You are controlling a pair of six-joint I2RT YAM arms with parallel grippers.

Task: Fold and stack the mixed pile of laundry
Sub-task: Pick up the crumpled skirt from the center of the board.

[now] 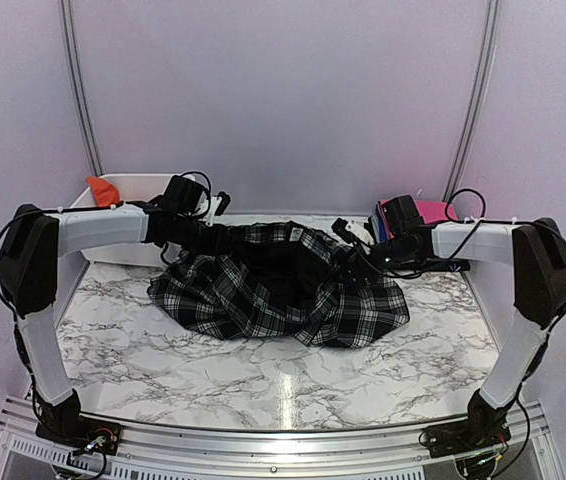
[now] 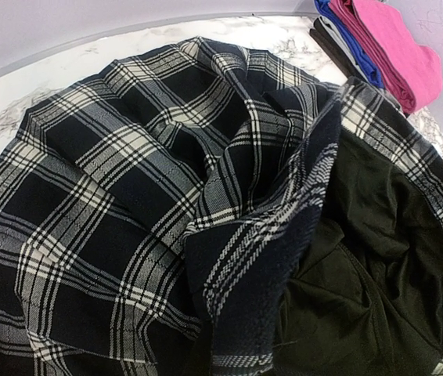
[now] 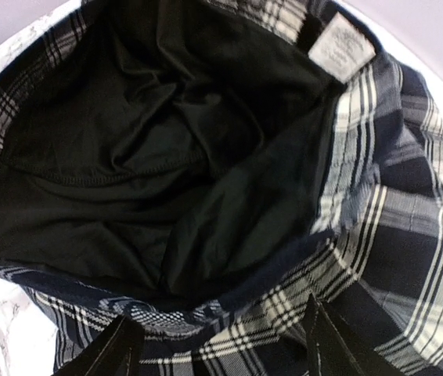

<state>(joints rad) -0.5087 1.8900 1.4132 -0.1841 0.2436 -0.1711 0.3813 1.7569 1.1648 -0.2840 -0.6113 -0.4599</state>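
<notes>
My right gripper should next grab the plaid skirt by the waistband at its lining's opening, across from my left gripper. That will stretch and spread the skirt for folding.
The black-and-white plaid skirt lies bunched in the middle of the table, its black lining showing. My left gripper is at the skirt's back left edge. A raised fold covers its fingers in the left wrist view, and it looks shut on the cloth. My right gripper is at the skirt's right side. Its fingers stand wide apart with the plaid waistband between them. The orange t-shirt sits in the bin at the back left.
A white bin stands at the back left. A folded pink garment tops a stack at the back right, also in the left wrist view over a blue one. The marble table ends at a metal rail.
</notes>
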